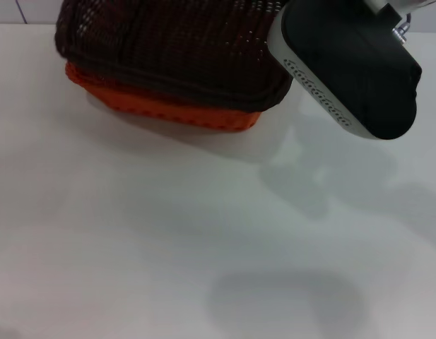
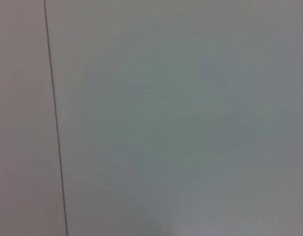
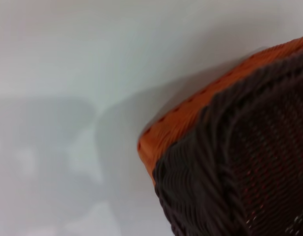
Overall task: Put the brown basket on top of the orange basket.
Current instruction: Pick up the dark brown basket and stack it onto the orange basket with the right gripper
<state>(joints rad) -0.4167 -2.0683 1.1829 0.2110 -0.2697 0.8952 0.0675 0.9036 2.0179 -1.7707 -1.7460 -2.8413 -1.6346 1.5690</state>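
Note:
My right gripper keeps hold of the brown basket for now, since the brown basket's corner (image 3: 200, 162) overhangs the orange rim (image 3: 166, 132). It should move about 5 cm across, toward the middle of the orange basket, and lower about 4 cm before it lets go.
My right gripper holds the brown basket (image 1: 175, 49) just over the orange basket (image 1: 168, 109) at the far side of the white table, a little left of centre. It sits slightly tilted, and only the orange basket's near rim and wall show beneath it. The black and white body of my right gripper (image 1: 352, 70) hovers close against the stack's right end. The right wrist view looks closely at one corner of the stack, with the brown basket (image 3: 249, 162) over the orange basket (image 3: 190, 120). My left gripper is out of view.
The white table (image 1: 203, 247) stretches toward me, crossed by soft shadows. The left wrist view holds only a pale surface with a thin dark seam (image 2: 53, 118).

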